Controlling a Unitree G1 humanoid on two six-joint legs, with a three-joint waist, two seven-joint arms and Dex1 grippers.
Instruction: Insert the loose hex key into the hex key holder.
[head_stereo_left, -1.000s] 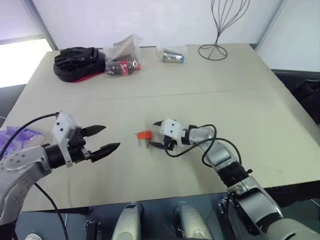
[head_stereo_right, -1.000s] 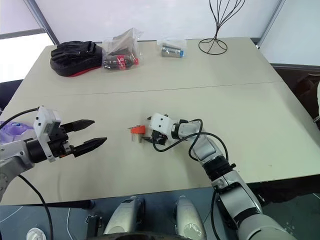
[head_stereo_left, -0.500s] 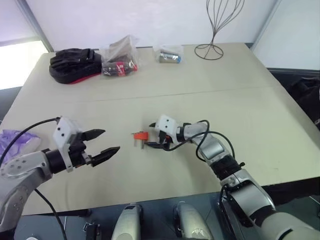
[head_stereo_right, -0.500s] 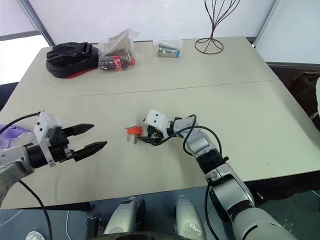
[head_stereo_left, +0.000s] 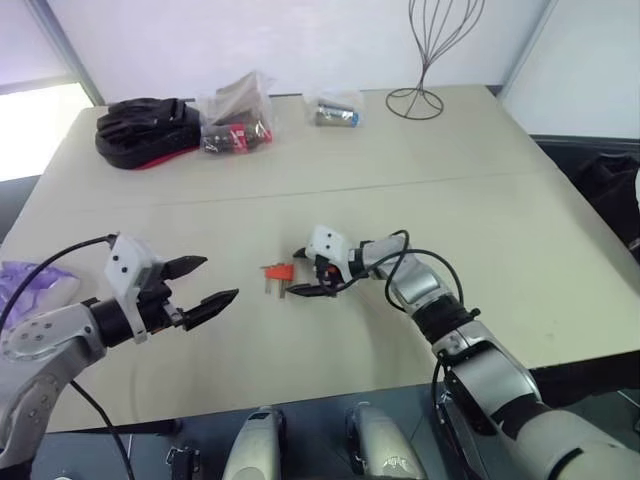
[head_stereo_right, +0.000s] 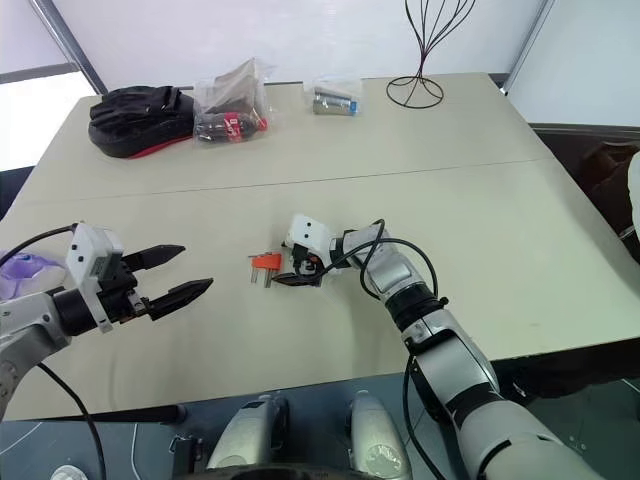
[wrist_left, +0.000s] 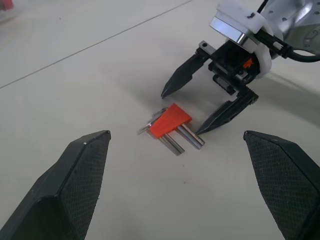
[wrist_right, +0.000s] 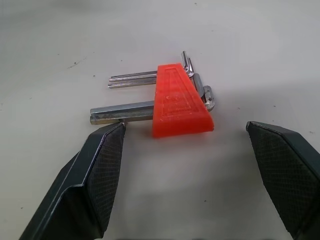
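Observation:
My right gripper closes on the holder's wide end next, since my fingers are on both sides of it, beside the thickest key.
The hex key holder (wrist_right: 179, 102), a red-orange wedge with several metal keys sticking out of it, lies flat on the beige table (head_stereo_left: 480, 230) near the middle. My right gripper (head_stereo_left: 296, 272) is open and low over the table. The holder sits just at the mouth of its two fingers. One fingertip (wrist_right: 112, 142) is right beside the shaft of the thickest key. My left gripper (head_stereo_left: 220, 279) is open and empty. It hovers to the left of the holder (wrist_left: 170, 121) and points toward it. The loose hex key is out of view.
Along the far side of the table are black gloves with red trim (head_stereo_left: 140, 125), a clear bag with a red-and-black bottle (head_stereo_left: 237, 120), a small bagged metal part (head_stereo_left: 333, 112) and a wire stand (head_stereo_left: 430, 60). A purple object (head_stereo_left: 25, 280) lies at the left edge.
The whole picture has shifted with the camera. My right forearm has swung and its wrist has turned a little, while the gripper stays at the holder. The left gripper holds still.

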